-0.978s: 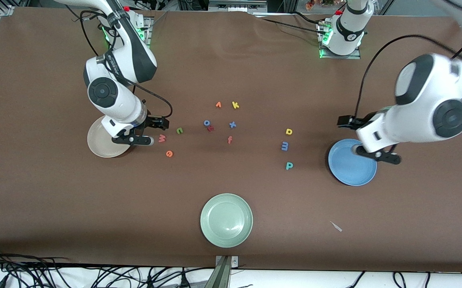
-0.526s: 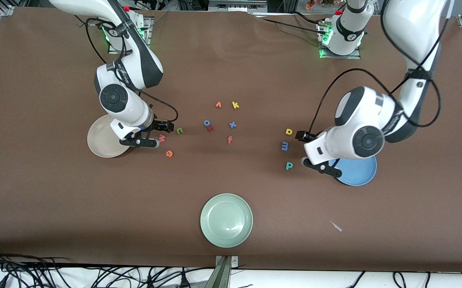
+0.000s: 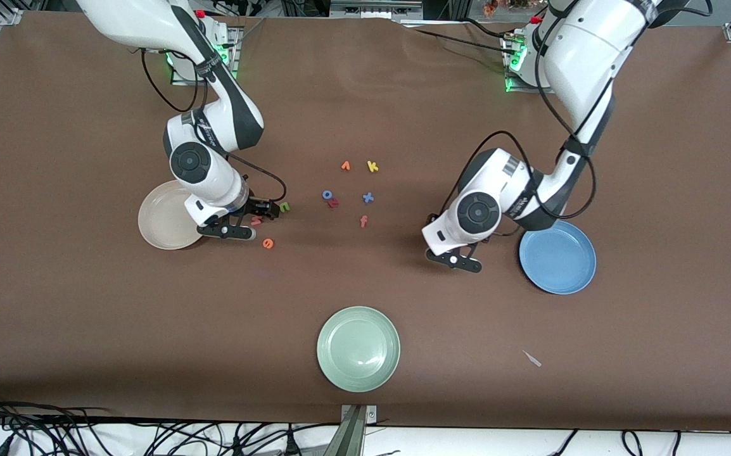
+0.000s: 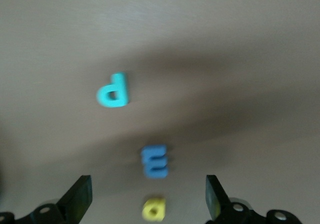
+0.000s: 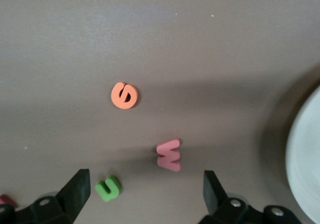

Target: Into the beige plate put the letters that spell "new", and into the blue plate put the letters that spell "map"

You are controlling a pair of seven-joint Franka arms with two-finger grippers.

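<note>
My right gripper's fingers are short of the salmon "w" and would miss it if they closed now, so I should lower the gripper about 5 cm first, then close.
The beige plate [image 3: 153,223] lies toward the right arm's end. My right gripper [image 3: 234,229] hangs open beside it, low over the salmon "w" [image 3: 256,221]. Green "n" [image 3: 284,206] and orange "e" [image 3: 268,243] lie close by. In the right wrist view the "w" [image 5: 169,154] and "n" [image 5: 108,188] sit just ahead of the open gripper [image 5: 145,198], with the "e" [image 5: 124,95] farther out. My left gripper [image 3: 455,259] is open beside the blue plate [image 3: 559,259]. It hides teal "p" [image 4: 114,90], blue "m" [image 4: 155,161] and yellow "a" [image 4: 154,208] from the front view.
A pale green plate [image 3: 358,348] lies near the table's front edge. Mid-table lie spare letters: orange "v" [image 3: 345,166], yellow "k" [image 3: 372,166], blue "o" [image 3: 327,194], blue "x" [image 3: 368,197], salmon "f" [image 3: 363,221]. A small scrap [image 3: 532,358] lies near the front.
The left arm swung from over the blue plate to over the "m", "a" and "p". The right gripper moved off the beige plate's edge toward the "w" and "n".
</note>
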